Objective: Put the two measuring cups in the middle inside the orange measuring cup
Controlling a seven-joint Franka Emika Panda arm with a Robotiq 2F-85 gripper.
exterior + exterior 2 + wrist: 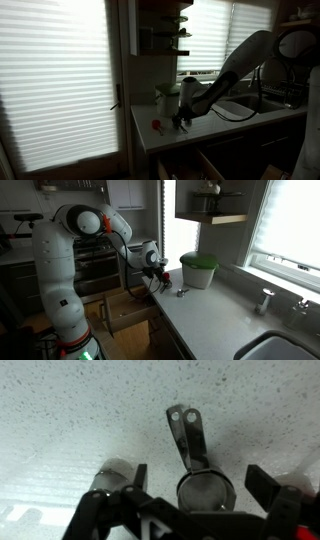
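Note:
My gripper needs to go lower before it closes on the grey cups' handles. My fingers are still above the handles and would miss them if they closed now.
In the wrist view a grey measuring cup (205,490) lies on the speckled counter with its handle pointing away. It sits between the two fingers of my gripper (198,480), which is open and touches nothing. A second greyish cup (113,478) lies just outside one finger. A reddish patch at the frame's edge (298,495) may be the red measuring cup. In both exterior views my gripper (183,121) (157,278) is low over the counter. The red measuring cup (156,126) (167,280) sits close beside it. A small glinting cup (181,292) shows near it.
A pale container with a green lid (198,270) (166,97) stands behind the cups near the wall. The counter's front edge (165,150) is close, with open drawers (125,308) below. A sink (245,103) lies further along the counter. Shelves hang above.

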